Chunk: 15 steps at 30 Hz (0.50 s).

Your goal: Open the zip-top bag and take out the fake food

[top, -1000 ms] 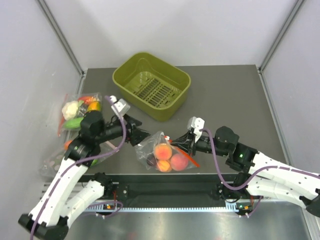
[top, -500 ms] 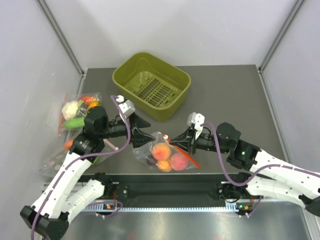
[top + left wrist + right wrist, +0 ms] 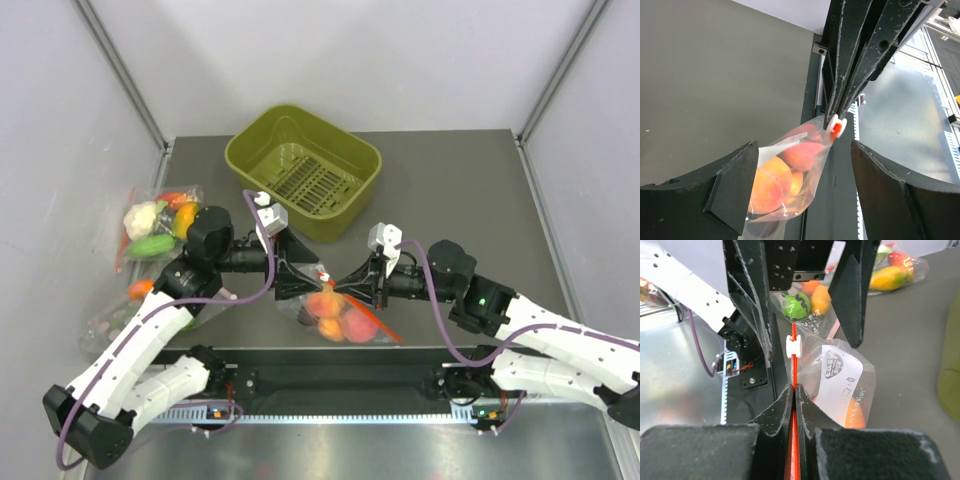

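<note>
My left gripper closes on the end of the bag's zip next, since the zip's end (image 3: 324, 277) lies between my fingers.
The zip-top bag (image 3: 338, 312) is clear, with an orange-red zip strip (image 3: 794, 367) and a white slider (image 3: 792, 345). It holds the fake food (image 3: 325, 304), three peach-like fruits, also seen in the left wrist view (image 3: 771, 185). My right gripper (image 3: 352, 285) is shut on the zip strip just behind the slider, in its wrist view (image 3: 794, 388), and holds the bag hanging. My left gripper (image 3: 300, 272) is open, its fingers (image 3: 732, 182) on either side of the bag (image 3: 805, 165), not touching. The slider (image 3: 835, 125) lies just beyond its tips.
A green basket (image 3: 305, 185) stands at the back centre. A clear bag of cauliflower and cucumber (image 3: 155, 225) and another bag of orange and green pieces (image 3: 130, 300) lie at the left edge. The table's near edge and rail (image 3: 340, 360) lie right below the bag.
My left gripper has moved right and now straddles the bag. My right gripper has moved left and up with the zip strip, and the bag has shifted slightly with it.
</note>
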### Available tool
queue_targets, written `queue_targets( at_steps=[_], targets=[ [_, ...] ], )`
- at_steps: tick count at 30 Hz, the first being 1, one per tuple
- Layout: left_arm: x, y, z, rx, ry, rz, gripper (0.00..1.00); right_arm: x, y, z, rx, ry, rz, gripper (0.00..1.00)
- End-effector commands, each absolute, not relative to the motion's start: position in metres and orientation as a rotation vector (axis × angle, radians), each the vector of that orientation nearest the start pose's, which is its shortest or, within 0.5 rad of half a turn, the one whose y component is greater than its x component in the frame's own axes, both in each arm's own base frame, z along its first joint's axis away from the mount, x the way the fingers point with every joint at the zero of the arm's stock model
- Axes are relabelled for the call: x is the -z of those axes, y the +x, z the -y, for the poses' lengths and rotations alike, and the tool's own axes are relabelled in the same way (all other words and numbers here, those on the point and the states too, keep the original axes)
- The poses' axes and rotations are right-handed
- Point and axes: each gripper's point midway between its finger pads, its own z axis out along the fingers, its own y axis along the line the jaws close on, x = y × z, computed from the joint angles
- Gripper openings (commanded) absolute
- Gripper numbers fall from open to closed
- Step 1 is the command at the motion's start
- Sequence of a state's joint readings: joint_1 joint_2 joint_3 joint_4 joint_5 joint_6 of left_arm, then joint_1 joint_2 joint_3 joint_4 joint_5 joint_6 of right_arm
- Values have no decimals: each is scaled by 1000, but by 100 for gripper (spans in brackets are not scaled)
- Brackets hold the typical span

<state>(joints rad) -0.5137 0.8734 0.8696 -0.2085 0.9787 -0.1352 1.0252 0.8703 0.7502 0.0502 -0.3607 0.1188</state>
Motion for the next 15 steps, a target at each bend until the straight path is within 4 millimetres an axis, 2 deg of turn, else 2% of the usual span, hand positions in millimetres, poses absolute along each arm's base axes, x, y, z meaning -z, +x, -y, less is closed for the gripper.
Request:
queue_targets(
  at_steps=[1, 5, 7, 8, 10, 11, 14, 15],
  targets=[
    [-324, 148, 258, 1285, 1094, -1438, 79, -323, 105, -324, -1219, -1032, -1334, 0],
    [-318, 153, 257, 1247, 1088, -1450, 78, -325, 100, -324, -1241, -1041, -1324, 0],
    [-317, 152, 258, 1256, 1090, -1456, 73, -328, 99, -324, -1257, -1036, -1315, 0],
    [-317, 150, 258, 1270, 1098, -1454, 60, -329, 98, -323, -1261, -1034, -1311, 0],
    [-316, 145, 260, 1299, 1118, -1451, 50, -329, 99, -324, -1264, -1029, -1316, 0],
    [-315, 143, 261, 1310, 1127, -1451, 41, -329, 100, -324, -1261, -1023, -1318, 0],
    [-310, 137, 264, 1344, 1155, -1452, 27, -329, 105, -324, -1254, -999, -1337, 0],
    [-308, 135, 264, 1352, 1162, -1451, 18, -330, 106, -324, -1248, -992, -1339, 0]
  ],
)
